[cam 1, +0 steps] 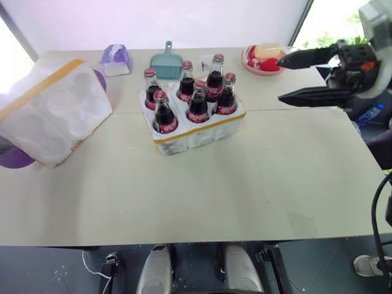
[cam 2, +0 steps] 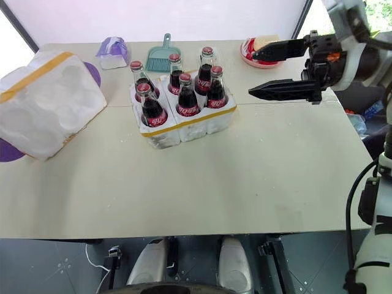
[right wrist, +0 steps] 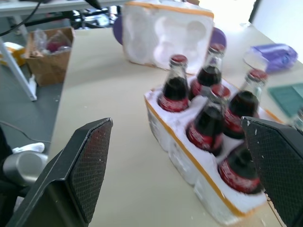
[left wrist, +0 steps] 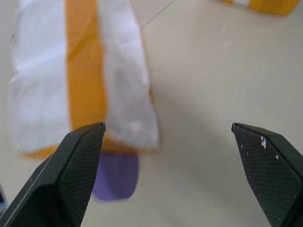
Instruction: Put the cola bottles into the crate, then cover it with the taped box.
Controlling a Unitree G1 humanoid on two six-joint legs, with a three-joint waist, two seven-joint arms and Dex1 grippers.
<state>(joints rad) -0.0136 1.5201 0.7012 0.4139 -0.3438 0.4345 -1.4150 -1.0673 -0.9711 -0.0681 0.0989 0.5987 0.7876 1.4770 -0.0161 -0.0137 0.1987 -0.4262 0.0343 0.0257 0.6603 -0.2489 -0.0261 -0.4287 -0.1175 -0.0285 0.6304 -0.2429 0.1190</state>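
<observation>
The foam body of the taped box [cam 1: 52, 110] is too wide for my fingers. Next, my left gripper grabs the narrow purple tab at its end [cam 1: 17, 158].
Several cola bottles [cam 1: 198, 104] with red caps stand upright in the crate [cam 1: 202, 133], a low white foam tray with a yellow tape band, at the table's middle. The taped box [cam 1: 52, 110] lies tipped at the left edge, its moulded wells facing the crate and a yellow band across its top. My right gripper [cam 1: 279, 79] hangs open in the air to the right of the crate, fingers pointing left, apart from the bottles. In the left wrist view my left gripper [left wrist: 167, 126] is open and empty above the table, beside the taped box [left wrist: 80, 80].
A purple tissue pack [cam 1: 115, 59], a teal dustpan [cam 1: 166, 61] and a red plate of food [cam 1: 263, 58] line the far side. Purple handle tabs stick out from the taped box's two ends. A cardboard box [right wrist: 47, 56] sits on the floor beyond the table's left end.
</observation>
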